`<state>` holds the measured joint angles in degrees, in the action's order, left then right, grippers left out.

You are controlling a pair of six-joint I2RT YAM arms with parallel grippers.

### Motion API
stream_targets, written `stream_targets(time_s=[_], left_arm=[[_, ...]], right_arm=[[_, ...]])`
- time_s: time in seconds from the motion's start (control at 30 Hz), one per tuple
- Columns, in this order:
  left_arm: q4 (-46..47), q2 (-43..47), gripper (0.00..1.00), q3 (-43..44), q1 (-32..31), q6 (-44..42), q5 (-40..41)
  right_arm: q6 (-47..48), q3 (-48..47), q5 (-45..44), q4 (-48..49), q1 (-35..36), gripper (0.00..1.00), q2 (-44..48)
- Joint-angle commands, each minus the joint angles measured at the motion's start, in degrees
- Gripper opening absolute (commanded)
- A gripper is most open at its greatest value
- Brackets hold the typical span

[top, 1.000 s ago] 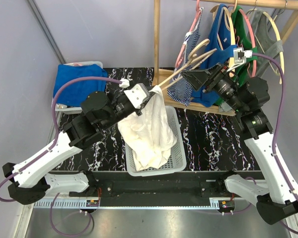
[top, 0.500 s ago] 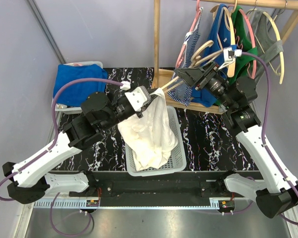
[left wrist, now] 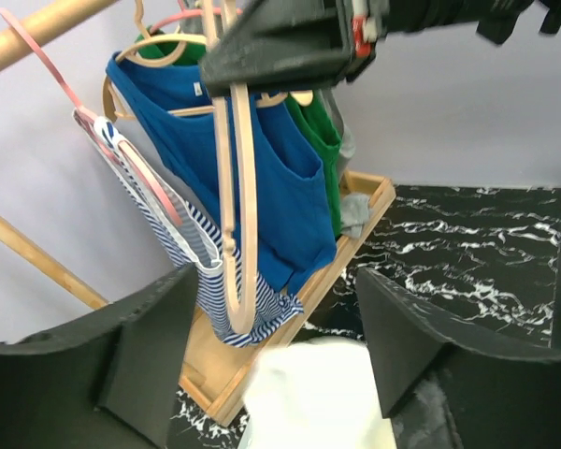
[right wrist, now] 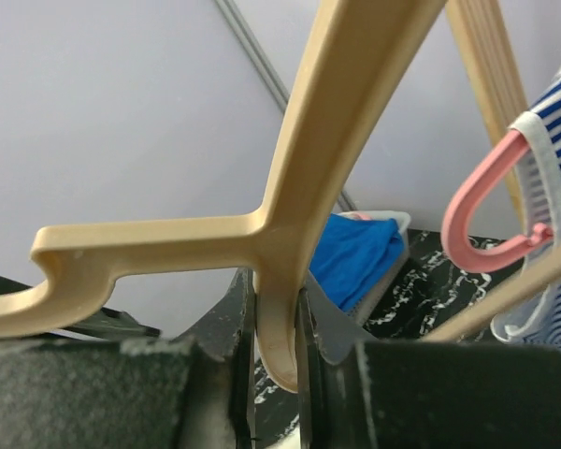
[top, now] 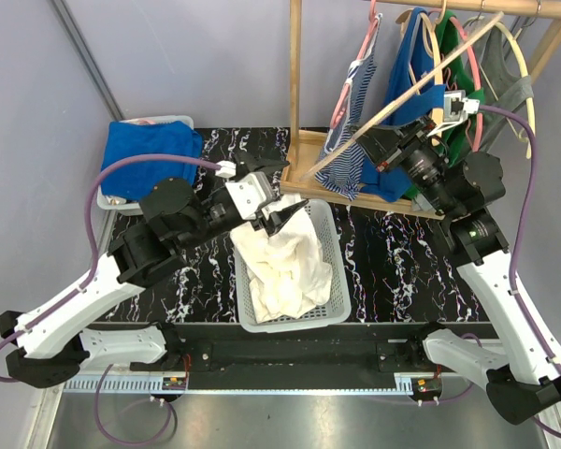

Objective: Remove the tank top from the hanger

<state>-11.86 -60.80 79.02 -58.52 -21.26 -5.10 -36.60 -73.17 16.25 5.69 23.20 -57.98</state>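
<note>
My left gripper is going to grab the bare beige hanger (top: 402, 98) by its free arm end (top: 311, 172) next, so the hanger's hook stays free to hang on the rack.
The white tank top (top: 280, 262) lies crumpled in the grey basket (top: 341, 281), off the hanger; the left wrist view shows it as a pale heap (left wrist: 318, 398) just below the jaws. My left gripper (top: 282, 195) hovers above the basket's back edge, open and holding nothing, its fingers (left wrist: 154, 346) wide apart. The bare beige hanger (top: 402, 98) slants up to the right towards the rack. My right gripper (top: 372, 142) is shut on the hanger (right wrist: 290, 215) near the junction of its hook and arm.
A wooden clothes rack (top: 295, 75) with a tray base (top: 309, 150) stands behind the basket. It carries a striped top (top: 351, 164), blue (top: 407, 65), green and grey garments on hangers. A white bin with blue cloth (top: 145, 154) sits at the back left.
My left gripper opened and let go of the tank top, which dropped into the basket. My right gripper closed on the hanger, which now tilts up towards the rack.
</note>
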Motion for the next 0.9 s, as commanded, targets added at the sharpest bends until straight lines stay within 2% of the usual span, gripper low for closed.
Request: stream_targets(time_s=[0.0, 0.27, 0.4, 0.53, 0.87], left_arm=[[1.93, 1.38, 0.77, 1.83, -0.19, -0.10, -2.98], [2.62, 0.86, 0.73, 1.31, 0.08, -0.54, -2.11], [2.63, -0.99, 0.73, 0.87, -0.01, -0.63, -1.76], [4.03, -0.99, 0.73, -1.32, -0.01, -1.77, 0.27], [8.96, -0.99, 0.73, -5.29, -0.01, -3.00, 4.84]], right_arm=[[6.89, -2.86, -3.51, -2.79, -0.09, 0.02, 0.58], [6.28, -3.39, -2.63, -4.46, 0.96, 0.03, 0.23], [1.99, -4.08, -2.01, -3.32, 1.41, 0.03, -0.21], [-0.92, -7.95, -2.89, -8.32, 1.93, 0.03, -1.35], [-7.69, -8.23, -1.84, -8.25, 2.02, 0.02, -0.47]])
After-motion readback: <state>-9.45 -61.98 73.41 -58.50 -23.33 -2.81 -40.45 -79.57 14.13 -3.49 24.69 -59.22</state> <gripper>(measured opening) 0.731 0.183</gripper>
